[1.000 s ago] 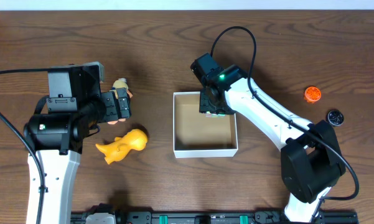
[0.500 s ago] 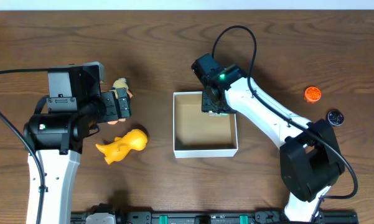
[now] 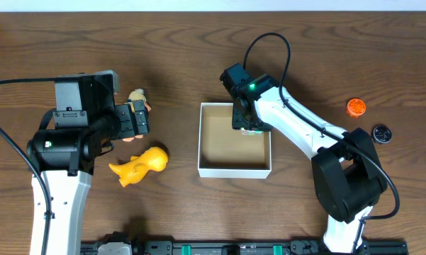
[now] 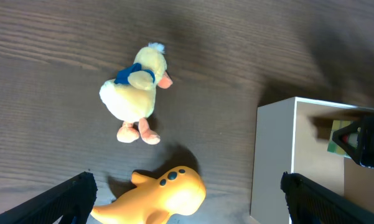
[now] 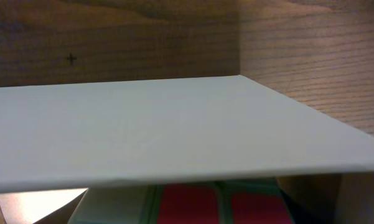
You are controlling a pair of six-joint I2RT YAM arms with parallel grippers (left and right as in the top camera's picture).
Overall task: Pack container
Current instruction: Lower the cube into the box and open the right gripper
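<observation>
The green and red toy [image 5: 205, 205] hangs below the container's rim and would drop inside the container's sides, so it is time for my right gripper to open now.
The container [image 3: 234, 171], a square white-walled box with a brown floor, sits mid-table. My right gripper [image 3: 246, 122] reaches down into its far right corner, shut on a green and red toy [image 5: 205, 205] held low behind the white wall [image 5: 143, 130]; its fingers are hidden. My left gripper [image 3: 136, 119] is open and empty, hovering above a yellow dinosaur toy [image 3: 140, 164]. In the left wrist view its fingers [image 4: 187, 199] spread wide around that toy [image 4: 158, 196]. A plush duck [image 3: 137, 97] lies just beyond it, also in the left wrist view [image 4: 137, 90]. The container wall [image 4: 274, 162] shows at right.
An orange cap [image 3: 356, 107] and a black cap [image 3: 381, 133] lie on the wooden table at the far right. The right arm's elbow and base stand to the right of the container.
The right gripper has moved slightly down and right inside the container, and the container has slid a little to the right. The left arm and both toys have not moved.
</observation>
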